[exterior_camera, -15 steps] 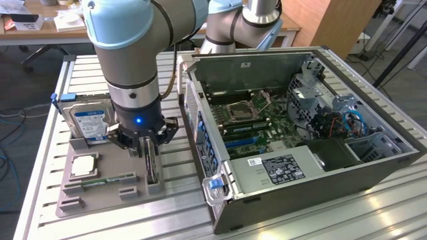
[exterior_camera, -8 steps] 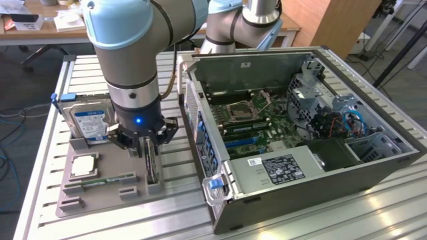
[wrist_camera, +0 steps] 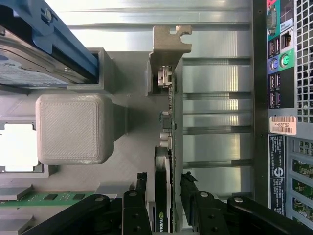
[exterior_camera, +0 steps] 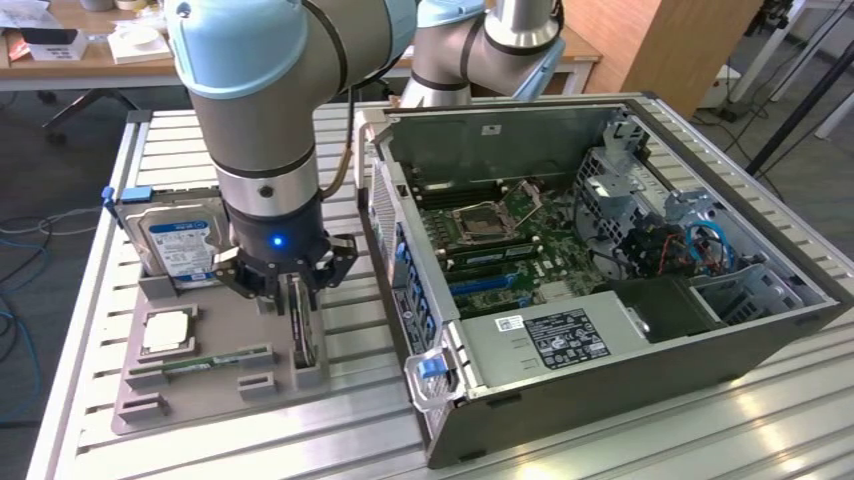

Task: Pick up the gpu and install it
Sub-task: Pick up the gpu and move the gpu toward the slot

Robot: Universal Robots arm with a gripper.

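Next, my gripper needs to pick up the GPU by its exposed top edge (exterior_camera: 296,287) to install it, since its lower edge sits in the grey tray's slot (exterior_camera: 310,374).
The gpu (exterior_camera: 306,335) stands on its long edge in a slot of the grey holder tray (exterior_camera: 214,400), to the exterior view's left of the computer case. In the wrist view the gpu (wrist_camera: 166,147) appears edge-on as a thin dark card, and its silvery end bracket (wrist_camera: 169,41) sits at the far end. My gripper (exterior_camera: 299,292) is lowered over the card's near end. In the wrist view my gripper (wrist_camera: 165,185) is open, one black finger (wrist_camera: 141,183) on each side of the card with a small gap on both sides.
The open computer case (exterior_camera: 747,330) lies on the slatted metal table with its motherboard (exterior_camera: 494,235) exposed; its rear port panel (wrist_camera: 283,98) faces the tray. On the tray are a hard drive (exterior_camera: 180,245), a processor (exterior_camera: 167,330) and a memory stick (exterior_camera: 214,362).
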